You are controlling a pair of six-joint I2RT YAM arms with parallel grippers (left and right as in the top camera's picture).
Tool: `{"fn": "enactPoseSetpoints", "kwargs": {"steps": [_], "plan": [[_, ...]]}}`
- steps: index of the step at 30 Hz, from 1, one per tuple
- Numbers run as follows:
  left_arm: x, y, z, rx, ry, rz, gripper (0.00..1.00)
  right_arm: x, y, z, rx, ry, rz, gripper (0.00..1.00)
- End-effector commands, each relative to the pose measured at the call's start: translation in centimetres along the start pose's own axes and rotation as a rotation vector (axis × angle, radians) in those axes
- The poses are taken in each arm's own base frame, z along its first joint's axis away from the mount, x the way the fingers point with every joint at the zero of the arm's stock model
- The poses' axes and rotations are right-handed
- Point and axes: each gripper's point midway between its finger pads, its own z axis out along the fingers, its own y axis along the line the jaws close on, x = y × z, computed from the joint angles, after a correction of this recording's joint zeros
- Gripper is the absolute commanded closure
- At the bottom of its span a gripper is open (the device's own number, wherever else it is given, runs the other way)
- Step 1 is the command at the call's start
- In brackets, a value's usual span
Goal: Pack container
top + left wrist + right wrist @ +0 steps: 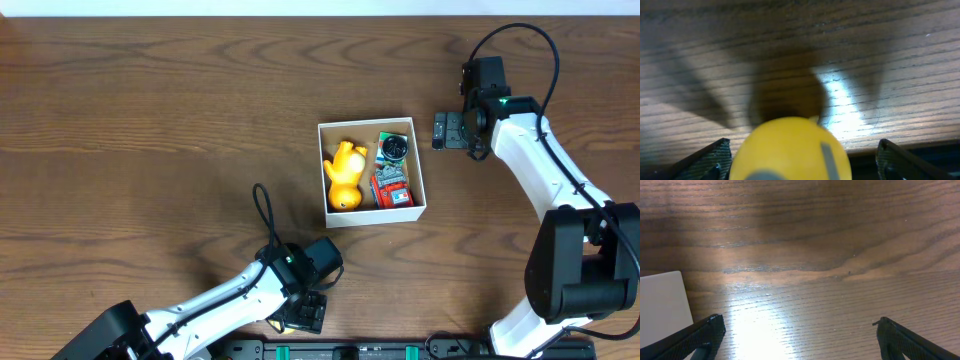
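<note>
The body of the round yellow toy lies between both spread fingers of my left gripper, so it is time to close now. Closing now would catch the toy.
The container (372, 216) is a square white-walled box at the table's middle. It holds a yellow animal toy (344, 172) with stubby limbs, a red toy (391, 189) and a round dark and green toy (394, 147). My left gripper (305, 312) is low at the table's front edge. In the left wrist view its fingers (802, 145) are spread wide on either side of a round yellow toy with a grey stripe (790, 150), with a gap on the right side. My right gripper (450, 131) is open and empty just right of the container, whose white wall shows in the right wrist view (662, 305).
The table's front edge and a dark base rail (400, 350) lie right behind the left gripper. A black cable (265, 215) loops up from the left arm. The wooden tabletop (150, 130) stretches to the left and the back.
</note>
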Motion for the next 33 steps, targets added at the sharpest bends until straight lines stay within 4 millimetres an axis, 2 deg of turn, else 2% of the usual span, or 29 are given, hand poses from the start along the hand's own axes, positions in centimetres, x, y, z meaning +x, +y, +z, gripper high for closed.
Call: {"fn": "enactPoseSetpoints", "kwargs": {"steps": [1,3,4,5,7,9,11,13,16,19,21,23,28,33], "plan": [[0.2,0.1,0.1,-0.004,0.01,-0.014,0.12,0.1,-0.4,0.2,0.013,0.005,0.022,0.01],[0.1,0.2,0.1,-0.011,0.004,-0.015,0.15,0.1,-0.4,0.2,0.013,0.005,0.022,0.01],[0.1,0.2,0.1,-0.014,0.001,-0.015,0.22,0.1,-0.4,0.2,0.013,0.005,0.022,0.01],[0.0,0.3,0.1,-0.018,-0.005,-0.014,0.3,0.1,-0.4,0.2,0.013,0.005,0.022,0.01],[-0.2,0.4,0.1,-0.026,-0.016,-0.014,0.61,0.1,-0.4,0.2,0.013,0.005,0.022,0.01],[-0.4,0.6,0.1,-0.037,-0.027,-0.017,0.76,0.1,-0.4,0.2,0.013,0.005,0.022,0.01],[-0.6,0.7,0.1,-0.045,-0.038,-0.018,0.8,0.1,-0.4,0.2,0.013,0.005,0.022,0.01],[-0.8,0.8,0.1,-0.048,-0.047,-0.019,0.93,0.1,-0.4,0.2,0.013,0.005,0.022,0.01],[-1.5,0.5,-0.3,-0.039,-0.08,-0.014,0.94,0.1,-0.4,0.2,0.013,0.005,0.022,0.01],[-3.2,0.0,-1.9,-0.037,-0.165,0.016,0.94,0.1,-0.4,0.2,0.013,0.005,0.022,0.01],[-4.5,-0.8,-3.6,-0.016,-0.232,0.059,0.94,0.1,-0.4,0.2,0.013,0.005,0.022,0.01],[-6.0,-1.8,-6.1,0.01,-0.319,0.094,0.94,0.1,-0.4,0.2,0.013,0.005,0.022,0.01],[-9.7,-3.5,-14.8,0.033,-0.607,0.166,0.94,0.1,-0.4,0.2,0.013,0.005,0.022,0.01],[-12.9,-2.9,-22.8,-0.032,-0.904,0.105,0.94,0.1,-0.4,0.2,0.013,0.005,0.022,0.01]]}}
